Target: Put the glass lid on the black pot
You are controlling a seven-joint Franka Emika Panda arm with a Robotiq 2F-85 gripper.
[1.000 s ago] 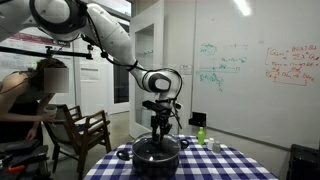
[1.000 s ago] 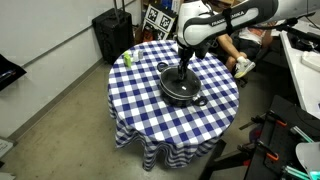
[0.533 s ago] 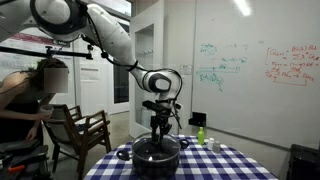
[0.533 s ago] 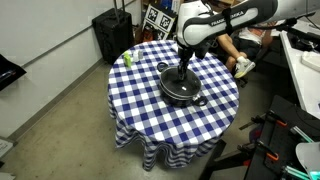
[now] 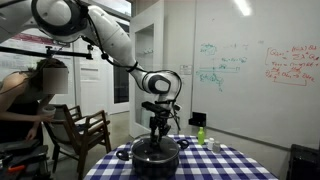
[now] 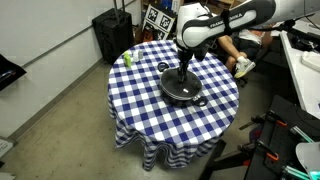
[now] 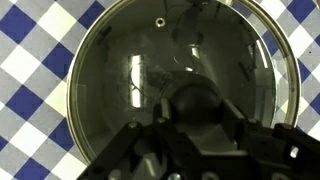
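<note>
My fingers are around the lid's knob, and the glass lid (image 7: 140, 75) is over the pot's opening, so my gripper should open now.
The black pot (image 5: 157, 157) stands in the middle of the blue-and-white checked table (image 6: 150, 112); it also shows from above in an exterior view (image 6: 183, 90). The glass lid (image 7: 140, 75) fills the wrist view, its metal rim lying round the pot's opening. My gripper (image 7: 197, 108) points straight down over the pot's centre in both exterior views (image 5: 158, 138) (image 6: 181, 72). Its two fingers stand on either side of the lid's dark knob (image 7: 195, 92) and touch it.
A small green bottle (image 5: 200, 134) stands near the table's edge, also seen in an exterior view (image 6: 127, 58). A wooden chair (image 5: 85, 135) and a seated person (image 5: 25, 100) are beside the table. A black case (image 6: 112, 35) stands on the floor behind it.
</note>
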